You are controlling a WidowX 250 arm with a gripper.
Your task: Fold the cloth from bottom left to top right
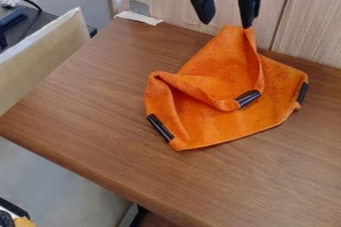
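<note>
The bottom left corner of the cloth, by the black strip, still lies on the tabletop and has yet to be folded to the top right, so next I will pinch the orange cloth [220, 126] by that corner with my gripper.
The gripper [227, 23] hangs at the top of the camera view, right of centre, with its two fingers spread apart. Just below it lies the orange cloth [220, 126], rumpled and partly folded over itself on the table. A raised peak of the cloth comes up to the right fingertip; whether they touch I cannot tell. Black pieces sit on the cloth's lower left edge, on its right corner and on the folded flap near the middle.
The brown wooden table [86, 116] has its front edge running from the left down to the bottom. Behind it stands a wood-panel wall [309, 22]. A strip of pale tape [138, 18] is at the back left corner, and a beige board [40, 56] stands along the left side.
</note>
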